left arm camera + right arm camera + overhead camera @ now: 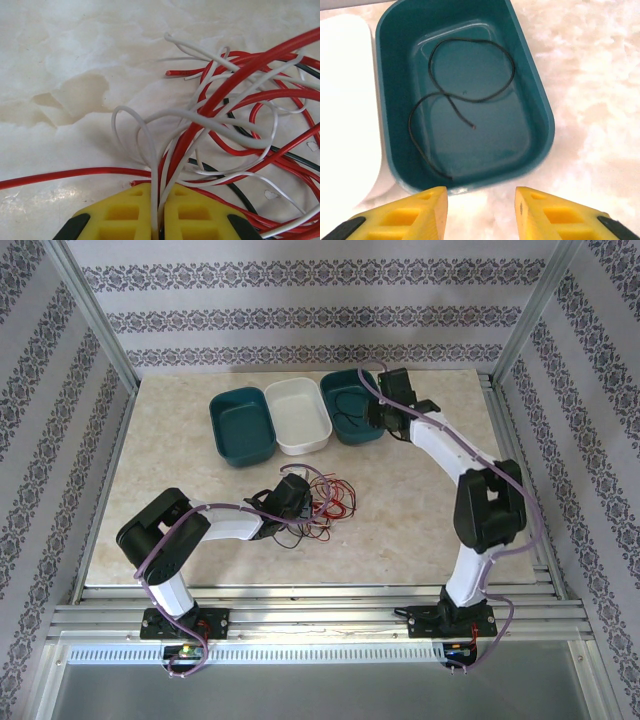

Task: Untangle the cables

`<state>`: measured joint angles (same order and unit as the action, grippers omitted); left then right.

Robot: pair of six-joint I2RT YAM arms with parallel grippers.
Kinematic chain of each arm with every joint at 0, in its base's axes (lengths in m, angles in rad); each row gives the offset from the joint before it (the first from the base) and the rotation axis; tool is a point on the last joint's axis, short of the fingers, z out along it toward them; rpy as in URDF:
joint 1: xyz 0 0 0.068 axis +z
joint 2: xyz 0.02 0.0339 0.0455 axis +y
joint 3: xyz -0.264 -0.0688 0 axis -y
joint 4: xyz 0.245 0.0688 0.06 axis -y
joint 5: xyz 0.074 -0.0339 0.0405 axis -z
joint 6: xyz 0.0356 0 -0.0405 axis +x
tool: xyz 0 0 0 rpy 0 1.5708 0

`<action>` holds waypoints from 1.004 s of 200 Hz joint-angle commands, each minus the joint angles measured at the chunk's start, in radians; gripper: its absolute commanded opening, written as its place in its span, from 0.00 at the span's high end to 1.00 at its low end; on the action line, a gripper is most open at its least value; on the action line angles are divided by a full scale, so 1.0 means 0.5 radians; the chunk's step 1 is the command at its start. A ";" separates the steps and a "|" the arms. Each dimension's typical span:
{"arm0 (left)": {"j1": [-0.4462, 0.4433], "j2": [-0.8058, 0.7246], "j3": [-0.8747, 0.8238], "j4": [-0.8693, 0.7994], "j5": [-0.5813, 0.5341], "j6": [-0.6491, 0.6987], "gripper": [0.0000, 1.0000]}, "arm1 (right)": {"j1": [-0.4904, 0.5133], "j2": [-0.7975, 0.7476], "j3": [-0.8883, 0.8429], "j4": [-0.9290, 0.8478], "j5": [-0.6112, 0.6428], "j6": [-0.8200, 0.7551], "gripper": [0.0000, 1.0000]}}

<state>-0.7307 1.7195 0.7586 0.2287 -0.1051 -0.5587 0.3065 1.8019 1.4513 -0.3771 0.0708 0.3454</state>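
Note:
My right gripper grabs the tangle by a black cable (pixel 323 525) next, on the side away from my left gripper, to pull that cable free of the tangle.
The cables (pixel 332 502) lie in a loose red, white and black tangle on the marble table, just right of my left gripper (pixel 308 503). In the left wrist view the cables (pixel 226 94) spread out ahead, and my left gripper (pixel 159 189) is shut on a few white strands with a red one running up between the yellow fingers. My right gripper (pixel 379 418) hovers at the near edge of the right teal bin (pixel 350 430). It is open (pixel 481 200) with nothing between its fingers. One black cable (pixel 443 93) lies looped on the floor of that teal bin (pixel 500 140).
A white bin (pixel 300 418) and a second teal bin (pixel 243 427) stand in a row left of the right teal bin. The white bin (pixel 345 100) borders the teal one in the right wrist view. Aluminium frame rails run along the table's edges.

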 commanded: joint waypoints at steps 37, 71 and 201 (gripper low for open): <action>0.029 -0.074 -0.028 0.061 0.006 -0.024 0.91 | 0.120 -0.546 -0.661 0.028 -0.102 0.296 0.62; 0.032 -0.098 -0.025 0.019 -0.005 -0.012 0.91 | 0.128 -0.778 -0.975 -0.020 -0.305 0.548 0.63; 0.032 -0.083 -0.012 0.003 0.031 -0.018 0.92 | 0.319 -0.403 -0.972 -0.016 -0.659 0.730 0.71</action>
<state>-0.7242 1.6932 0.7536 0.2321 -0.1005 -0.5591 0.4519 1.5742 0.9218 -0.3813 -0.2302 0.6975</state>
